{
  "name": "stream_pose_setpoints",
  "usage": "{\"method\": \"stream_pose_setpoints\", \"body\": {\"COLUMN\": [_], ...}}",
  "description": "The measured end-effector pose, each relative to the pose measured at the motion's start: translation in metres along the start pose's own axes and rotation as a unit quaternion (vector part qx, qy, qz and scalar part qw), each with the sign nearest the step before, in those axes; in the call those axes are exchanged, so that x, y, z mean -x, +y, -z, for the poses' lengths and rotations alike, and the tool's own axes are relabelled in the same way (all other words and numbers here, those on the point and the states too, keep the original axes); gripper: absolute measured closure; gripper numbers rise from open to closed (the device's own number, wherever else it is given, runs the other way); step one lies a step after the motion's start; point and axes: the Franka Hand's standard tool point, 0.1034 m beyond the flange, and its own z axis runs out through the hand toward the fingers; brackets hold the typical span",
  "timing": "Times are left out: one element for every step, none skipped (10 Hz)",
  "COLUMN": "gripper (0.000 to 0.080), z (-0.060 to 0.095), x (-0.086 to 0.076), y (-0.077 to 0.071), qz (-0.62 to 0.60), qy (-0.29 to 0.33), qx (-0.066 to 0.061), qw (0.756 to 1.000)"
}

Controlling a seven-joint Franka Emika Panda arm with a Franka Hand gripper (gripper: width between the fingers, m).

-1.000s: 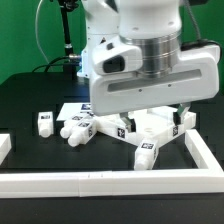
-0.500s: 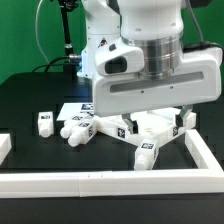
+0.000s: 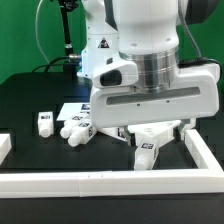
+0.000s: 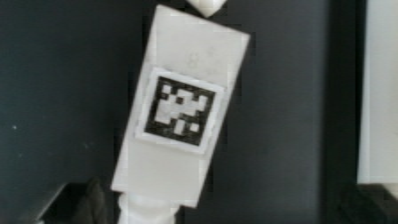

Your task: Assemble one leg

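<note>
The robot's gripper needs to reach the white leg and grab it by its tagged body (image 3: 147,147) (image 4: 180,110), so the leg's narrow end stays free to join the tabletop.
In the wrist view a white leg (image 4: 180,110) with a black-and-white tag lies lengthwise on the dark table. Its narrow end reaches down beside one dark finger (image 4: 84,200). My gripper (image 4: 199,208) is open, low over this leg, and not closed on it. In the exterior view the big hand hangs low over the white tabletop (image 3: 163,130), with the gripper (image 3: 152,132) spread open. One leg (image 3: 147,152) lies in front of the hand. Another leg (image 3: 44,122) and a pair of legs (image 3: 76,129) lie toward the exterior view's left.
A white rail (image 3: 110,183) runs along the near edge and a white wall (image 3: 205,148) along the exterior view's right. A flat white tagged piece (image 3: 72,108) lies behind the pair of legs. A white edge (image 4: 381,95) shows at the wrist view's border.
The hand has come down toward the table. The loose legs have not moved.
</note>
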Motion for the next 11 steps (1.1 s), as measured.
{"method": "stream_pose_setpoints", "body": {"gripper": [0.015,0.015,0.015,0.015,0.015,0.015,0.015,0.015,0.027,0.027,0.041], "z": [0.0,-0.001,-0.003,-0.014,-0.022,-0.028,-0.034,-0.036,-0.035,-0.035,-0.035], "x": [0.0,0.0,0.001,0.006,0.009,0.011,0.014,0.016,0.015,0.015,0.015], "y": [0.0,0.0,0.002,0.011,0.017,0.018,0.014,0.009,0.011,0.011,0.011], "qz": [0.0,0.0,-0.004,-0.019,-0.026,-0.039,-0.053,-0.051,-0.049,-0.049,-0.049], "qy": [0.0,0.0,0.0,-0.007,-0.01,-0.012,-0.012,-0.012,-0.011,-0.011,-0.011], "qx": [0.0,0.0,-0.001,0.0,0.002,0.001,0.0,0.001,0.0,0.0,0.0], "qw": [1.0,1.0,1.0,1.0,1.0,0.999,0.999,0.999,0.999,0.999,0.999]}}
